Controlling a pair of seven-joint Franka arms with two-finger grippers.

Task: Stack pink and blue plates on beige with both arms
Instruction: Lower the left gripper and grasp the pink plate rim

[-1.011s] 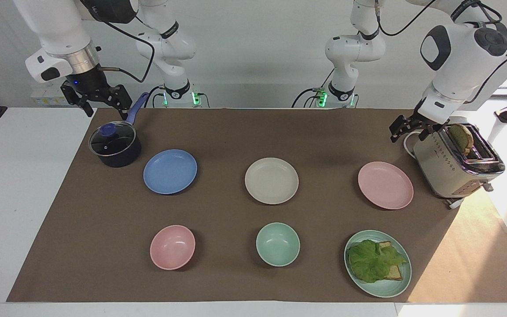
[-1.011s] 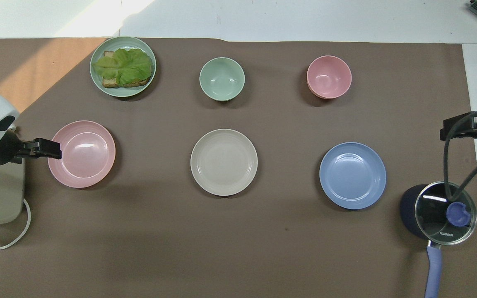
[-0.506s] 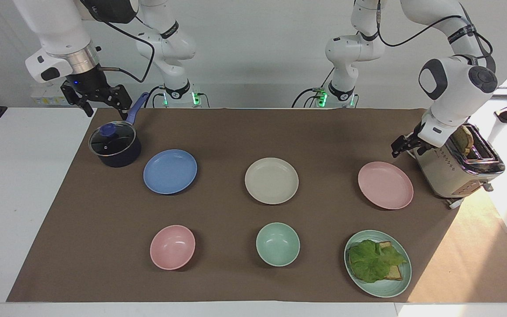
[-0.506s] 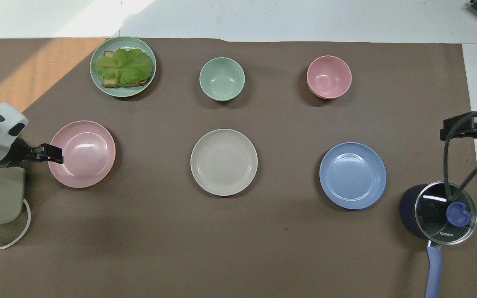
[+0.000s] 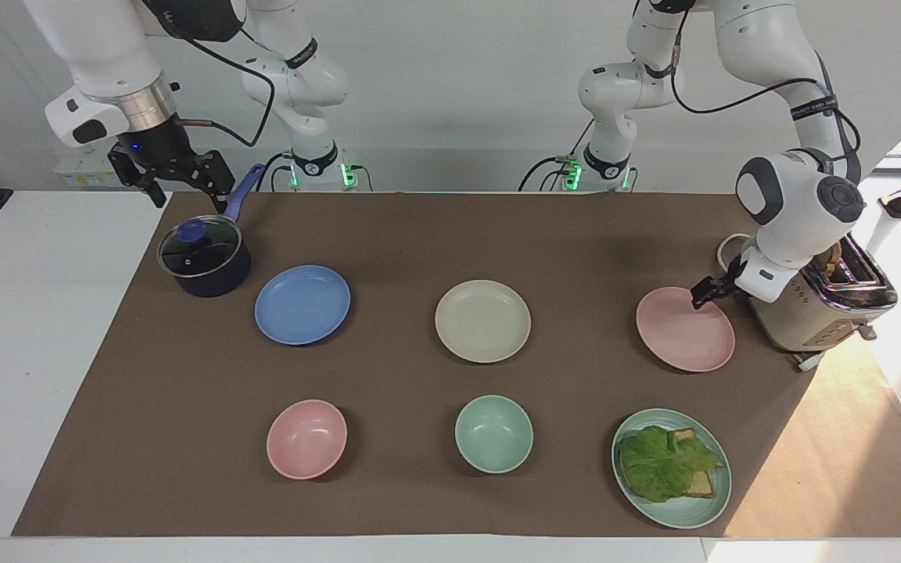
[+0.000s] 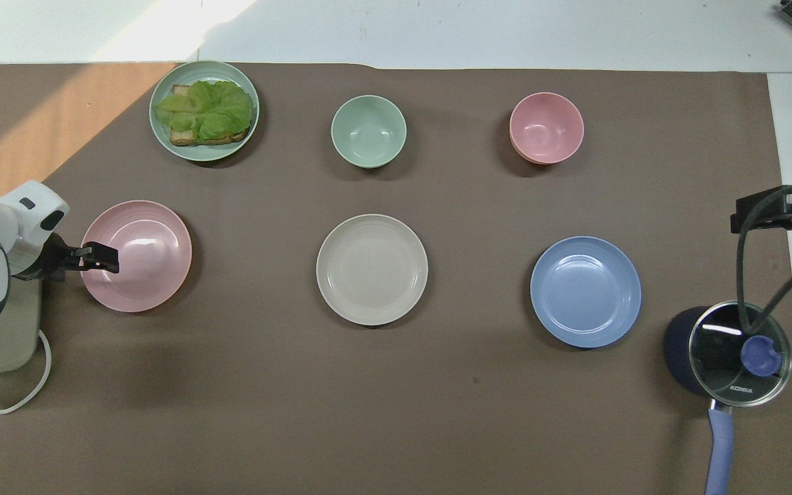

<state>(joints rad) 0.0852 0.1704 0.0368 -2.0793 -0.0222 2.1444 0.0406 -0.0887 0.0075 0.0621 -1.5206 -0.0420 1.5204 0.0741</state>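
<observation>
I will grip the pink plate by its thin rim (image 6: 85, 280) with my left gripper next, because the plate is far wider than my open fingers.
Three matching plates lie in a row across the brown mat: the blue plate (image 5: 302, 304) (image 6: 585, 291) toward the right arm's end, the beige plate (image 5: 482, 320) (image 6: 372, 269) in the middle, and the pink plate (image 5: 685, 332) (image 6: 145, 265) toward the left arm's end. My left gripper (image 5: 702, 295) (image 6: 104, 256) hangs low and open over the pink plate's rim on the toaster's side, holding nothing. Whether it touches the rim I cannot tell. My right gripper (image 5: 184, 184) (image 6: 767, 210) waits open and empty in the air beside the pot.
A dark pot with a glass lid (image 5: 204, 254) stands next to the blue plate, and a toaster (image 5: 818, 301) next to the pink plate. Farther from the robots sit a pink bowl (image 5: 306, 438), a mint bowl (image 5: 493, 433) and a mint plate (image 5: 685, 518) with lettuce and toast.
My left arm has come down from beside the toaster, and its gripper has moved onto the pink plate's rim. The right arm and all the plates have stayed still.
</observation>
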